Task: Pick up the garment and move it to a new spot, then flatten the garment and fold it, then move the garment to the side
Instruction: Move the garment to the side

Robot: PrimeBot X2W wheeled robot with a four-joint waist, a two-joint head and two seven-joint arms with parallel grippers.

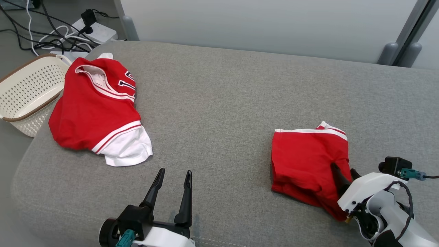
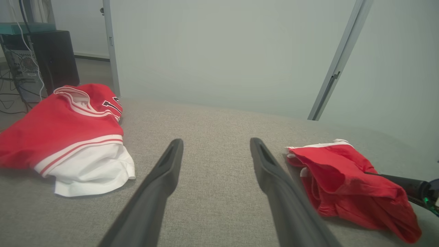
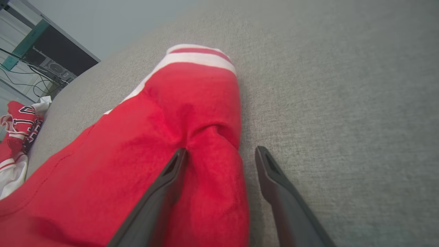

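My right gripper pinches the red garment [image 1: 302, 158] by the fold along its side edge [image 1: 347, 175] next, since its open fingers are already on either side of that edge.
A folded red garment [image 1: 305, 154] with a white band lies on the right of the grey cushioned surface [image 1: 219, 103]. My right gripper [image 1: 343, 168] stands open over its near right corner. In the right wrist view the right gripper [image 3: 221, 150] has one finger on top of the red garment [image 3: 178, 109], the other beside its edge on the grey fabric, and a ridge of cloth lies between them. My left gripper [image 1: 175, 171] is open near the front middle with nothing in it; the left wrist view shows the left gripper [image 2: 216, 140] over bare grey fabric between the two garments [image 2: 343, 178].
A crumpled red and white jersey [image 1: 92, 109] lies at the left edge of the surface. A cream perforated basket [image 1: 27, 89] stands beside it, off the surface. A power strip with cables [image 1: 96, 31] lies on the floor behind. A pale wall runs along the back.
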